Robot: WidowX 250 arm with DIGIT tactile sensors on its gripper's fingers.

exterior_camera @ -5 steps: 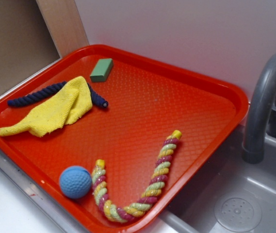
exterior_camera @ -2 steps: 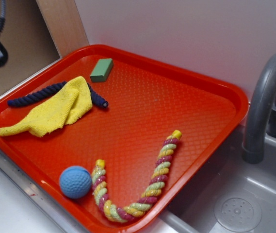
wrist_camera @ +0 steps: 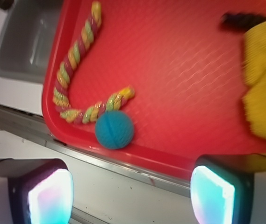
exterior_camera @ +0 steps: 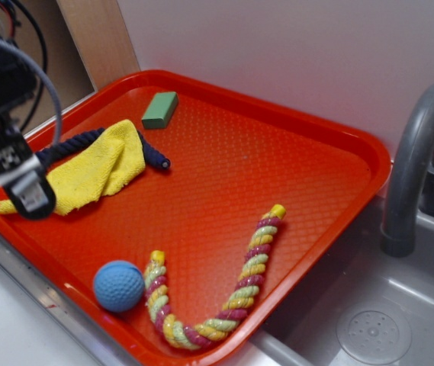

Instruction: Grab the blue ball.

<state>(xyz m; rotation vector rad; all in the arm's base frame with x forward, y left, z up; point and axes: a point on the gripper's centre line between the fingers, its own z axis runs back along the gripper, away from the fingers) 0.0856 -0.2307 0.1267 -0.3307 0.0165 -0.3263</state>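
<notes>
The blue ball (exterior_camera: pixel 118 286) is well beyond my open fingers, so closing now would miss. My gripper needs to move down about 3 cm and about 3 cm across toward the ball before it closes on it.
The blue ball (exterior_camera: pixel 118 286) is a dimpled light-blue sphere resting near the front rim of the red tray (exterior_camera: pixel 241 171), touching one end of a multicoloured rope (exterior_camera: pixel 239 293). My gripper (exterior_camera: pixel 26 191) hangs over the tray's left edge, in front of the yellow cloth and well up-left of the ball. In the wrist view the ball (wrist_camera: pixel 114 129) lies ahead of my gripper (wrist_camera: pixel 132 196), roughly centred between its two fingers and clearly apart from them. The jaws stand wide open with nothing between them; below them is the white counter beside the tray (wrist_camera: pixel 170 70).
A yellow cloth (exterior_camera: pixel 94 168) lies over a navy rope (exterior_camera: pixel 154 156) at the tray's left. A green block (exterior_camera: pixel 160 110) sits at the back. A grey faucet (exterior_camera: pixel 415 160) and sink (exterior_camera: pixel 369 320) are on the right. A metal strip runs along the tray's front rim.
My arm has come in from the upper left and dropped down over the tray's left edge. The ball, ropes, cloth and block have not moved.
</notes>
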